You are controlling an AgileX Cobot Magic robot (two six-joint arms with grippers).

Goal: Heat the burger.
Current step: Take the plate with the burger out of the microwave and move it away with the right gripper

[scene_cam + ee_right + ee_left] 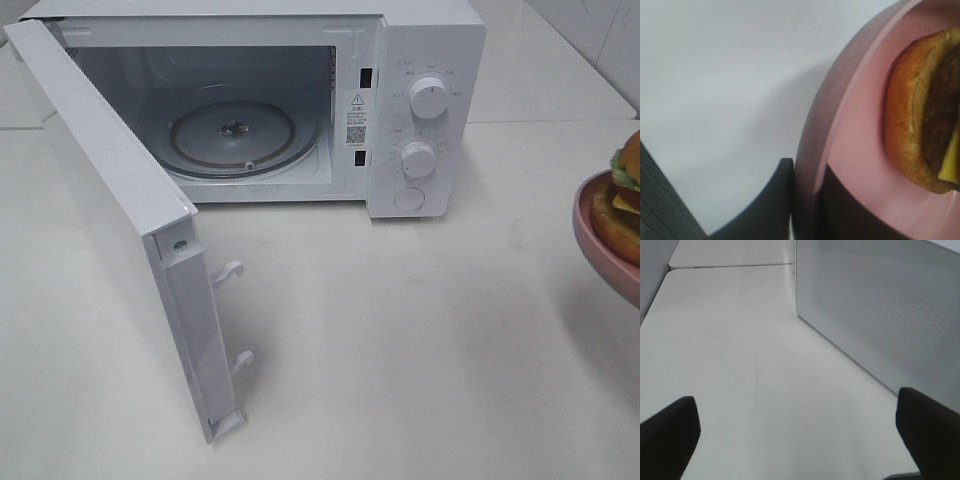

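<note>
I will keep holding the plate with my right gripper, because the pink plate (598,245) still hangs tilted above the white table in the high view. I should lower the plate about 15 cm first, then let go of it.
The burger (626,190) sits on a round pink plate (598,245) at the far right edge of the high view, partly cut off. In the right wrist view my right gripper (807,210) is shut on the plate's rim (855,135), one finger (772,205) outside and one inside, with the burger (912,115) close beyond. The white microwave (425,50) stands open with its glass turntable (235,135) bare. My left gripper (800,435) is open and empty over the table beside the door's outer face (880,315). Neither gripper shows in the high view.
The microwave door (100,190) swings out to the front left, with two latch hooks (232,272) on its edge. Two knobs (428,97) and a button sit on the control panel. White tabletop (420,340) lies in front of the oven.
</note>
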